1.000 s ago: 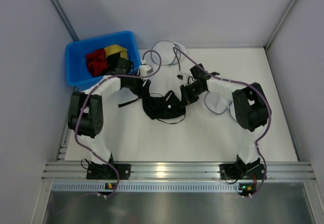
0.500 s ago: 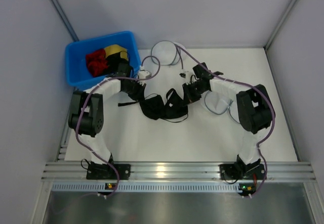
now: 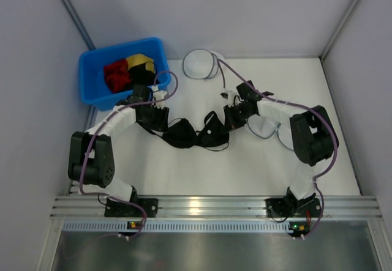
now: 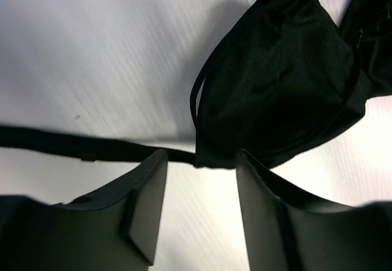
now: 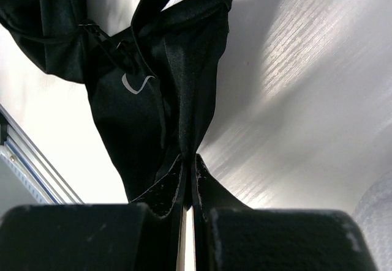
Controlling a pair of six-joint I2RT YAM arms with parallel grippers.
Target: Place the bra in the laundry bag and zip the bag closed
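Next, my left gripper takes hold of the bra by the thin strap [image 4: 67, 145] beyond the cup, to fold the strap over the cup for the laundry bag.
The black bra [image 3: 197, 134] lies stretched out on the white table between my two grippers. My right gripper [image 3: 228, 120] is shut on the bra's right end; in the right wrist view the pinched fabric [image 5: 153, 100] hangs from the closed gripper [image 5: 188, 161]. My left gripper [image 3: 162, 124] is at the bra's left end with its jaws open. In the left wrist view one cup [image 4: 282, 75] lies just past the open gripper [image 4: 199, 164], and a thin strap [image 4: 67, 145] runs off to the left. The see-through laundry bag [image 3: 264, 128] lies flat, partly under my right arm.
A blue bin [image 3: 95, 93] at the back left holds a red garment [image 3: 115, 75] and a yellow-and-black garment [image 3: 141, 63]. A whiter round mesh case [image 3: 199, 63] lies at the back middle. Walls close in on both sides.
The left arm has swung outward and its gripper has moved down and left. The bra has been pulled out longer and flatter. The right gripper has shifted slightly right, still holding it.
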